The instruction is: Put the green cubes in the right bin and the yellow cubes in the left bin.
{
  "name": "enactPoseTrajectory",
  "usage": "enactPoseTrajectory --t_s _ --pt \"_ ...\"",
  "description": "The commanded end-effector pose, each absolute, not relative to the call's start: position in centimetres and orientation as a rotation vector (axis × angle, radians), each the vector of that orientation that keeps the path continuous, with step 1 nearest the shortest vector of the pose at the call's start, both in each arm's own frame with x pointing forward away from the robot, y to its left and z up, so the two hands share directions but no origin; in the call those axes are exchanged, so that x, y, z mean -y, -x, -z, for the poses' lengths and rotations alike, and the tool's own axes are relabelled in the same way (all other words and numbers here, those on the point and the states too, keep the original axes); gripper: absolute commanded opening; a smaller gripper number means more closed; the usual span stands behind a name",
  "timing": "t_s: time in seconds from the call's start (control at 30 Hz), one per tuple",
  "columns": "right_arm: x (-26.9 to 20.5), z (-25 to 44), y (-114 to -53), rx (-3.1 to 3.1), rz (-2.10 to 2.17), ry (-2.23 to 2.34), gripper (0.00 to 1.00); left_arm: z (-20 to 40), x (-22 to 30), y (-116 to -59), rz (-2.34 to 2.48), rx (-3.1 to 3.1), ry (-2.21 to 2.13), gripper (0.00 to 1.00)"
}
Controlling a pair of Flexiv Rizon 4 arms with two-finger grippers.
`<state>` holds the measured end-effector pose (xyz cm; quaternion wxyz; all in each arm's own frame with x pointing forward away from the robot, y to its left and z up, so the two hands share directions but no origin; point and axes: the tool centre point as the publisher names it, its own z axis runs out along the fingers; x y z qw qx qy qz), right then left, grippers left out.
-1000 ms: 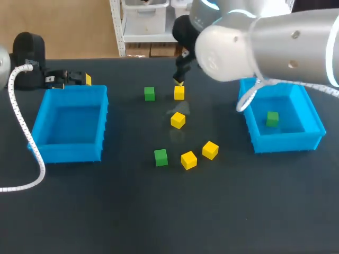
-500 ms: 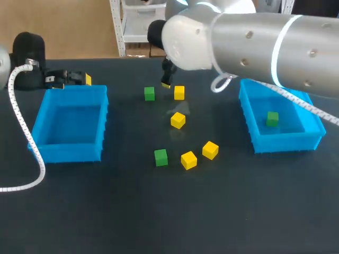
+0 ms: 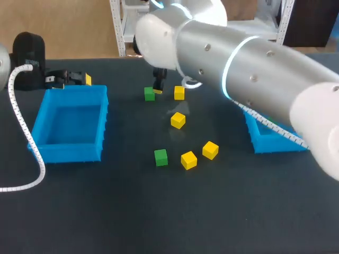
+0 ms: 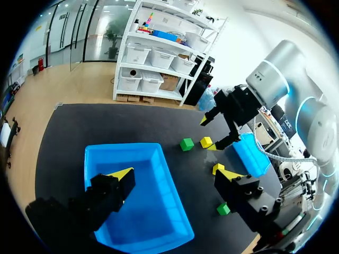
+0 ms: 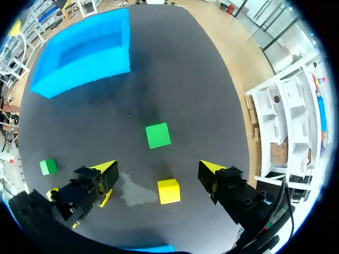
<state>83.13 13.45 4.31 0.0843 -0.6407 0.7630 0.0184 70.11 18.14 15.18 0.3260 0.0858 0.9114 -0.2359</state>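
Observation:
My right gripper grabs the back green cube [image 3: 149,94] by its opposite sides next, to get the cube into the bin for green cubes.
My right gripper [image 3: 158,89] hangs open at the back of the table, between the back green cube [image 3: 149,94] and a yellow cube [image 3: 179,93]. In the right wrist view the green cube [image 5: 158,135] lies just ahead of the open gripper [image 5: 158,168], and the yellow cube [image 5: 168,190] lies below, between the fingers. Nearer the front lie a second green cube [image 3: 160,157] and three yellow cubes [image 3: 178,120] [image 3: 188,160] [image 3: 210,150]. My left gripper [image 4: 175,174] is open over the left bin [image 3: 69,124]. My right arm hides most of the right bin [image 3: 270,140].
A white coiled cable [image 3: 21,127] runs down the left bin's outer side. The dark tabletop [image 3: 159,211] stretches bare toward the front edge. My right arm's thick forearm [image 3: 249,74] spans the back right above the table.
My right arm has swung left, carrying its open gripper from above the back yellow cube to beside the back green cube. The arm now covers the right bin. The left arm is still.

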Motion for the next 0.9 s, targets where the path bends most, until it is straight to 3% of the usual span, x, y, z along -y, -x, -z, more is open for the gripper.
enactPoseTrajectory --t_s 0.03,0.9 --pt "-14.7 -3.3 -84.8 -2.365 -0.109 2.005 1.0 -15.0 -18.3 -70.1 0.627 -2.381 -0.228 1.0" --pt "-17.3 0.2 -86.3 -2.356 -0.159 2.154 1.0 -15.0 -18.3 -70.1 0.627 -2.381 -0.228 1.0"
